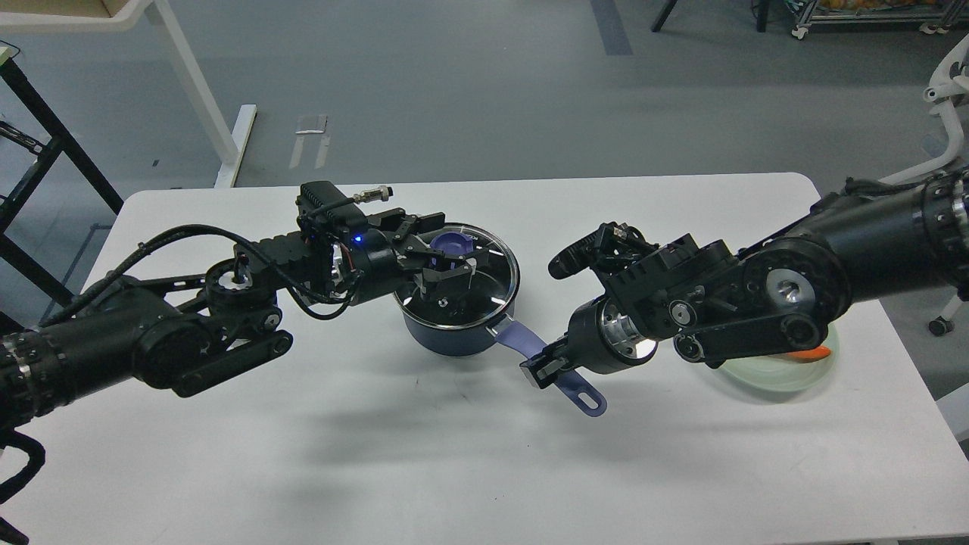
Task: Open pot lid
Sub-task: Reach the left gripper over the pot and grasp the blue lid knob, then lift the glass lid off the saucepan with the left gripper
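Observation:
The lid will next be held by its purple knob (452, 244) in my left gripper, because the glass disc (472, 297) covers the whole pot and is wider than my fingers open.
A dark blue pot (447, 333) stands mid-table with a glass lid (492, 284) on it; the lid has a purple knob (452, 244). The pot's purple handle (579, 390) points toward the front right. My left gripper (443, 253) reaches in from the left, low over the lid. It is open, with one finger behind the knob and one in front. My right gripper (545, 365) is shut on the pot handle near its middle.
A pale green bowl (787, 375) with something orange (808, 353) in it sits on the white table (378, 454), partly under my right arm. A white desk leg (200, 91) and a black frame (45, 136) stand beyond the table's left end.

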Robot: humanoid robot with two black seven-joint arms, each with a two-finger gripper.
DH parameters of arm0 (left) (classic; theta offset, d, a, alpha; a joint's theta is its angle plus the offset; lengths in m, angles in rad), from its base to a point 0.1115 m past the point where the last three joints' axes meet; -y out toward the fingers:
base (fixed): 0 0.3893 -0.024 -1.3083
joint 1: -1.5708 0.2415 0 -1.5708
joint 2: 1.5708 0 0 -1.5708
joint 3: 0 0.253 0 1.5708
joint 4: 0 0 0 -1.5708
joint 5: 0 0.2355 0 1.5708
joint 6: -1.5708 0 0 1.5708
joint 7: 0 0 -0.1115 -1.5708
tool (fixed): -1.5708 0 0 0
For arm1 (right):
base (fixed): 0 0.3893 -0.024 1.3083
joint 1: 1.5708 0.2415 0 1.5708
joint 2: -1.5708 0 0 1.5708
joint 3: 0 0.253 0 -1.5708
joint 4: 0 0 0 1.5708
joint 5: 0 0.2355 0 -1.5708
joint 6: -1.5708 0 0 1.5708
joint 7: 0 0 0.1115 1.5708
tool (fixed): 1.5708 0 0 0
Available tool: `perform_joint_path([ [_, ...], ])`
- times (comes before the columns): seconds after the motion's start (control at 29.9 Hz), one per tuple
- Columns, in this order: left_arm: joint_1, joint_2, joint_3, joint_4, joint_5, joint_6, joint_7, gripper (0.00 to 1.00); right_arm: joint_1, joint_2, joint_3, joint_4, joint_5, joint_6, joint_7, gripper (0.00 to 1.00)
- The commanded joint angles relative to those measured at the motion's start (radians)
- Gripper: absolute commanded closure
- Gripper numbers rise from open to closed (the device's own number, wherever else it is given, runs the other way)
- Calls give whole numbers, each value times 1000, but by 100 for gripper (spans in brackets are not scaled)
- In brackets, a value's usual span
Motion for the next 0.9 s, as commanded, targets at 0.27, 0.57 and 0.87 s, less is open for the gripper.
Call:
perform_joint_path([
  [0.27,9,-18,52,10,5,21,-3,7,3,-1,0,0,1,1,0,81],
  [0.57,6,-19,107,45,4,99,-4,8,6,-1,2,0,9,1,0,81],
  [0.87,6,-21,107,45,4,99,-3,21,6,-1,2,0,9,1,0,81],
])
